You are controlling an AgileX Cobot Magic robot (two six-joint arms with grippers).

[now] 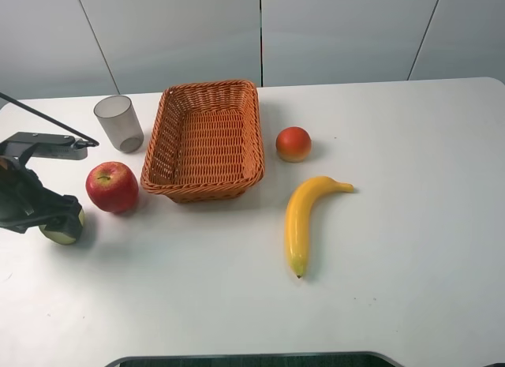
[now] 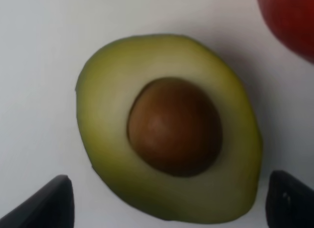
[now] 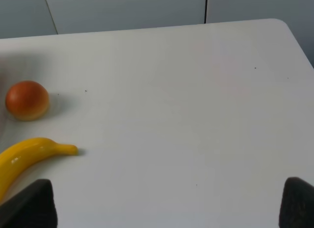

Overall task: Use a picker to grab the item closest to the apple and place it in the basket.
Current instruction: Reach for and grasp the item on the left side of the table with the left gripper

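The left gripper picks up the avocado [image 2: 169,127] by its green outer rim [image 2: 221,198] next, to move the item nearest the apple into the basket.
A halved avocado [image 2: 169,127] with a brown pit lies cut side up on the white table, just left of the red apple [image 1: 112,186]. In the exterior high view the avocado [image 1: 63,229] is mostly hidden under my left gripper [image 1: 54,215]. The left gripper [image 2: 169,203] is open, one dark fingertip on each side of the avocado's near end, and holds nothing. A slice of the apple [image 2: 294,17] shows at the wrist view's corner. The orange wicker basket [image 1: 209,85] stands right of the apple with nothing in it. My right gripper [image 3: 167,208] is open over bare table; the exterior view does not show it.
A grey translucent cup [image 1: 118,122] stands behind the apple, left of the basket. An orange-red round fruit [image 1: 293,144] sits to the right of the basket, and a yellow banana [image 1: 304,217] lies in front of that fruit. Both fruits, round [image 3: 27,99] and banana [image 3: 24,154], appear in the right wrist view.
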